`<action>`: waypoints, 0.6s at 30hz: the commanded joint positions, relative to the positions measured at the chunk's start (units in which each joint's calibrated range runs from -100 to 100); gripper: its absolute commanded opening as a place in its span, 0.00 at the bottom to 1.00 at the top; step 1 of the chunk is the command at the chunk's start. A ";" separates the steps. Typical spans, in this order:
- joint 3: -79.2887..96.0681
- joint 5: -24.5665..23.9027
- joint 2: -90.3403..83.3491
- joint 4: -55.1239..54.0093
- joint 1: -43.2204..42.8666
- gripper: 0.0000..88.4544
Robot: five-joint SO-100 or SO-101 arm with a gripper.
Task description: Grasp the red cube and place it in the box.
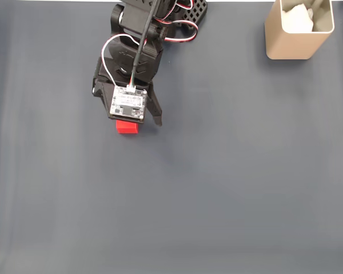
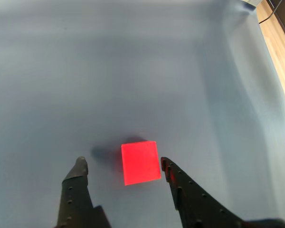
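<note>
My gripper is about to grab the red cube (image 1: 126, 127) by its opposite sides, and then it will put the cube in the beige box (image 1: 299, 29).
The red cube (image 1: 126, 127) lies on the grey cloth, partly covered by the arm in the fixed view. My gripper (image 1: 138, 122) hangs over it, pointing down. In the wrist view the red cube (image 2: 140, 162) sits between the two black fingers of my gripper (image 2: 123, 164), which is open. The cube is nearer the right finger (image 2: 167, 170) than the left finger (image 2: 80, 170), and neither touches it. The box (image 1: 294, 47), beige with a white object inside, stands upright at the far right corner, well away from the gripper.
Grey cloth (image 1: 228, 182) covers the whole table. The arm's base (image 1: 160, 14) stands at the top edge. In the wrist view the cloth's edge and a wooden floor (image 2: 280, 52) show at the right.
</note>
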 commanded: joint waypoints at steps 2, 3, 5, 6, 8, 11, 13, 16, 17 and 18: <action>-0.94 0.00 0.82 -1.35 -0.34 0.43; -1.03 -0.05 0.91 -1.35 -0.41 0.43; -1.03 -0.05 1.26 -1.51 -0.48 0.43; -1.03 -0.10 1.34 -1.60 -0.48 0.43; -1.03 -0.10 1.69 -1.76 -0.55 0.43; -1.03 -0.05 2.47 -2.50 -0.62 0.43; -1.03 0.00 2.99 -2.91 -0.62 0.43; -1.40 0.00 3.94 -3.24 -0.62 0.43; -1.58 -0.10 4.46 -3.57 -0.62 0.43; -1.58 -0.10 4.63 -3.73 -0.62 0.43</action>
